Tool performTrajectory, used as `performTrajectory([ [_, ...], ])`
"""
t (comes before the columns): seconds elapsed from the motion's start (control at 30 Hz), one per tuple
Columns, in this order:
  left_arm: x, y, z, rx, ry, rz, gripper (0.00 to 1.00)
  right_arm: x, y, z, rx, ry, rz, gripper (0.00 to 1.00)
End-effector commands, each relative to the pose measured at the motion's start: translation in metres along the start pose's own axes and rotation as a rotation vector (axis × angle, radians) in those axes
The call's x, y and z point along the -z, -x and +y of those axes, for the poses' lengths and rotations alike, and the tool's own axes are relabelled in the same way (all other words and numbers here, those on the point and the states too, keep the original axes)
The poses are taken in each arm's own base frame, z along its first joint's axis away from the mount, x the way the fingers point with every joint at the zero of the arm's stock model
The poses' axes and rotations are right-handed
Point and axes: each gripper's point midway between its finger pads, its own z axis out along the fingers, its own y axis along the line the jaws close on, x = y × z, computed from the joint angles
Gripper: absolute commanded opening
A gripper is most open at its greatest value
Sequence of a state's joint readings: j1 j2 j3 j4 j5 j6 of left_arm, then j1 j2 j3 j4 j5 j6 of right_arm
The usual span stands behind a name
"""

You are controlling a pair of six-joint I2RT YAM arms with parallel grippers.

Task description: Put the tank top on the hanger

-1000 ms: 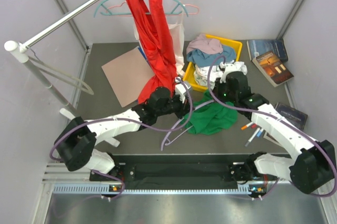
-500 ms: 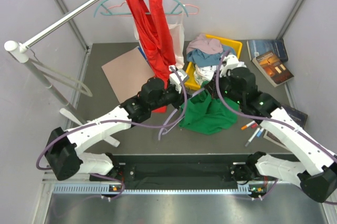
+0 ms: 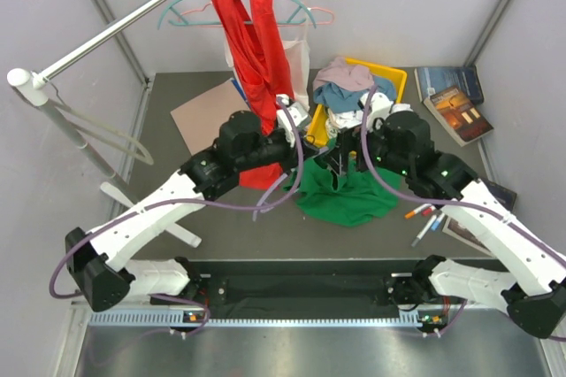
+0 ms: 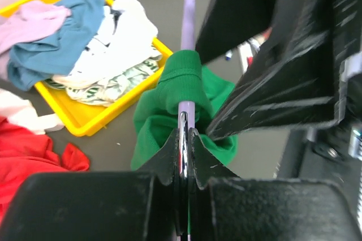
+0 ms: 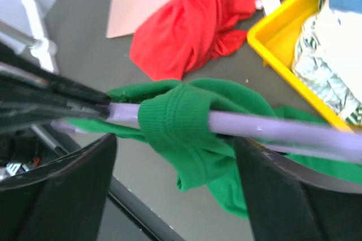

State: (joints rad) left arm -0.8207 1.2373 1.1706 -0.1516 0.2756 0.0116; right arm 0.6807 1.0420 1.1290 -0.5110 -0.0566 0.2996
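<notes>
Next, my right gripper grabs the hanger's bare arm (image 5: 246,125) across the green strap from my left gripper, leaving the tank top looped.
The lavender hanger (image 4: 188,26) is pinched between the shut jaws of my left gripper (image 4: 184,127), just below a green strap. The bright green tank top (image 3: 345,200) has one ribbed strap (image 5: 175,116) looped over the hanger's arm (image 5: 271,130), and the rest of it sags to the table. My right gripper (image 5: 175,142) stands open, one finger on each side of that strap, gripping nothing. In the top view the left gripper (image 3: 303,141) and the right gripper (image 3: 340,151) meet over the tank top.
A red tank top (image 3: 261,58) hangs from a teal hanger on the rail (image 3: 133,19), right behind the left arm. The yellow bin (image 3: 393,76) of clothes sits behind the grippers. A cardboard sheet (image 3: 208,116) lies at the left, with books (image 3: 455,98) and pens (image 3: 424,218) at the right.
My right gripper has gone from shut to open, letting go of the green strap. Both arms have moved away from the near edge, carrying the hanger and the top up with them.
</notes>
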Motion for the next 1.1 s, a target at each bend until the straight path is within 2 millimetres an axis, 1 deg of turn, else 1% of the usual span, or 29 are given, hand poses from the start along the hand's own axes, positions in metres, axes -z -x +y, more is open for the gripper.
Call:
performTrajectory([
  [0.0, 0.033, 0.026, -0.014, -0.027, -0.181, -0.044, 0.00, 0.050, 0.046, 0.028, 0.131, 0.106, -0.119, 0.88],
  [0.03, 0.039, 0.022, -0.012, -0.022, -0.186, -0.033, 0.00, 0.062, 0.053, 0.030, 0.157, 0.116, -0.152, 0.89],
  [0.07, 0.042, 0.018, -0.011, -0.025, -0.184, -0.026, 0.00, 0.067, 0.054, 0.031, 0.169, 0.118, -0.160, 0.91],
  [0.17, 0.057, 0.011, -0.014, -0.046, -0.206, 0.001, 0.00, 0.081, 0.051, 0.037, 0.258, 0.170, -0.172, 0.92],
  [0.2, 0.062, 0.014, -0.017, -0.066, -0.215, -0.004, 0.00, 0.082, 0.047, 0.041, 0.297, 0.204, -0.163, 0.92],
  [0.23, 0.065, 0.013, -0.019, -0.065, -0.225, 0.007, 0.00, 0.081, 0.040, 0.044, 0.318, 0.232, -0.147, 0.92],
  [0.27, 0.069, 0.008, -0.025, -0.052, -0.258, 0.031, 0.00, 0.081, 0.036, 0.049, 0.326, 0.267, -0.139, 0.92],
  [0.3, 0.073, 0.011, -0.029, -0.061, -0.277, 0.032, 0.00, 0.081, 0.030, 0.056, 0.381, 0.326, -0.130, 0.92],
  [0.33, 0.075, 0.011, -0.033, -0.059, -0.297, 0.040, 0.00, 0.076, 0.022, 0.058, 0.388, 0.353, -0.112, 0.91],
  [0.37, 0.080, 0.005, -0.040, -0.038, -0.332, 0.071, 0.00, 0.074, 0.018, 0.061, 0.398, 0.382, -0.108, 0.91],
  [0.4, 0.082, 0.009, -0.042, -0.045, -0.343, 0.074, 0.00, 0.073, 0.017, 0.068, 0.420, 0.428, -0.121, 0.90],
  [0.43, 0.084, 0.008, -0.044, -0.043, -0.352, 0.083, 0.00, 0.067, 0.008, 0.068, 0.423, 0.444, -0.104, 0.90],
  [0.5, 0.091, 0.008, -0.047, -0.043, -0.361, 0.102, 0.00, 0.066, 0.003, 0.075, 0.444, 0.505, -0.107, 0.88],
  [0.53, 0.093, 0.009, -0.048, -0.045, -0.361, 0.102, 0.00, 0.063, -0.005, 0.077, 0.447, 0.526, -0.092, 0.87],
  [0.57, 0.095, 0.010, -0.049, -0.047, -0.361, 0.100, 0.00, 0.062, -0.007, 0.078, 0.452, 0.538, -0.090, 0.86],
  [0.7, 0.104, 0.016, -0.056, -0.053, -0.383, 0.084, 0.00, 0.055, -0.026, 0.074, 0.473, 0.548, -0.047, 0.84],
  [0.73, 0.106, 0.016, -0.058, -0.048, -0.392, 0.089, 0.00, 0.052, -0.034, 0.073, 0.473, 0.551, -0.026, 0.81],
  [0.8, 0.109, 0.020, -0.061, -0.054, -0.404, 0.083, 0.00, 0.050, -0.041, 0.071, 0.476, 0.551, -0.006, 0.73],
  [0.83, 0.111, 0.020, -0.062, -0.051, -0.409, 0.086, 0.00, 0.049, -0.046, 0.070, 0.472, 0.551, 0.007, 0.64],
  [0.9, 0.113, 0.022, -0.063, -0.058, -0.413, 0.082, 0.00, 0.049, -0.049, 0.069, 0.459, 0.550, 0.022, 0.54],
  [0.93, 0.114, 0.022, -0.065, -0.059, -0.420, 0.083, 0.00, 0.047, -0.051, 0.068, 0.455, 0.547, 0.032, 0.45],
  [0.97, 0.115, 0.023, -0.066, -0.059, -0.425, 0.079, 0.00, 0.046, -0.053, 0.067, 0.454, 0.545, 0.041, 0.39],
  [1.0, 0.115, 0.024, -0.066, -0.057, -0.425, 0.077, 0.00, 0.045, -0.055, 0.065, 0.454, 0.537, 0.047, 0.31],
  [1.03, 0.114, 0.024, -0.064, -0.057, -0.409, 0.076, 0.00, 0.042, -0.056, 0.063, 0.452, 0.525, 0.055, 0.13],
  [1.07, 0.114, 0.027, -0.062, -0.053, -0.395, 0.068, 0.00, 0.041, -0.055, 0.061, 0.449, 0.513, 0.054, 0.10],
])
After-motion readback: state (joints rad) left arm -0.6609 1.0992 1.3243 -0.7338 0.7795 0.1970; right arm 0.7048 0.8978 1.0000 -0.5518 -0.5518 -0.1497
